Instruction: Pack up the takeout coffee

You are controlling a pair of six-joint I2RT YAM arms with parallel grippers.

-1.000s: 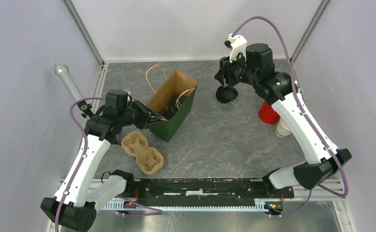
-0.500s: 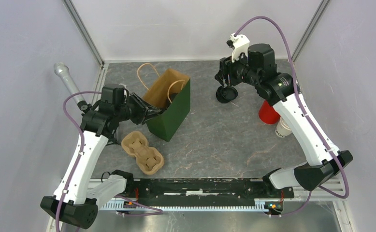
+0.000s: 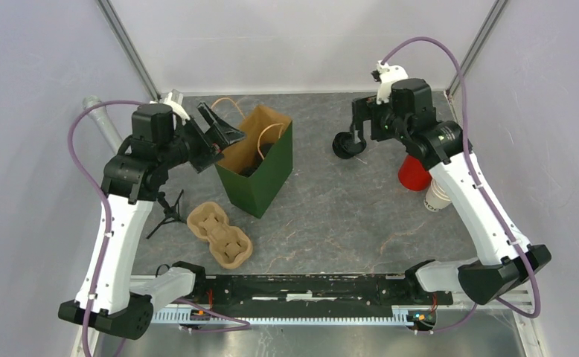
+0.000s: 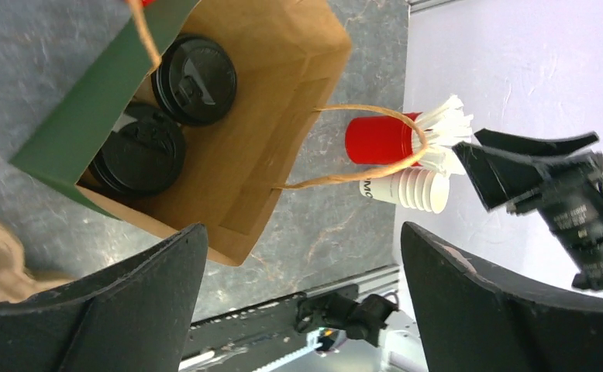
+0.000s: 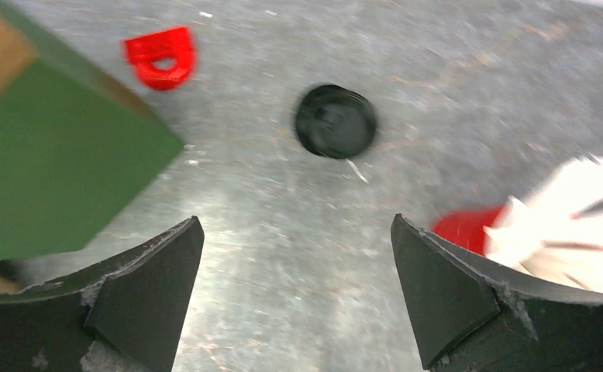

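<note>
My right gripper will reach a thin white stick and grab its exposed end [image 5: 587,175]. The stick's other end stays free to go into the green paper bag.
Two takeout coffee cups with black lids, one [image 4: 195,80] beside the other [image 4: 137,149], stand inside the green paper bag [image 3: 260,175] with tan handles. My left gripper [image 3: 223,126] hovers open above the bag's left rim, and its fingers [image 4: 302,240] hold nothing. My right gripper [image 3: 359,134] hangs open above the table at the back right, just right of a stack of loose black lids [image 3: 346,145]. In the right wrist view the lids [image 5: 335,121] lie ahead of the empty open gripper [image 5: 296,221].
A red cup of white sticks [image 3: 413,172] and a stack of lidless cream cups [image 3: 435,197] stand right of the lids. A cardboard cup carrier [image 3: 219,234] lies in front of the bag. A small red piece [image 5: 161,54] lies behind the bag, a black stand [image 3: 166,212] at left.
My left gripper has drawn up and back out of the bag and opened wide; the bag now stands more upright. My right gripper has opened and shifted slightly right of the lids.
</note>
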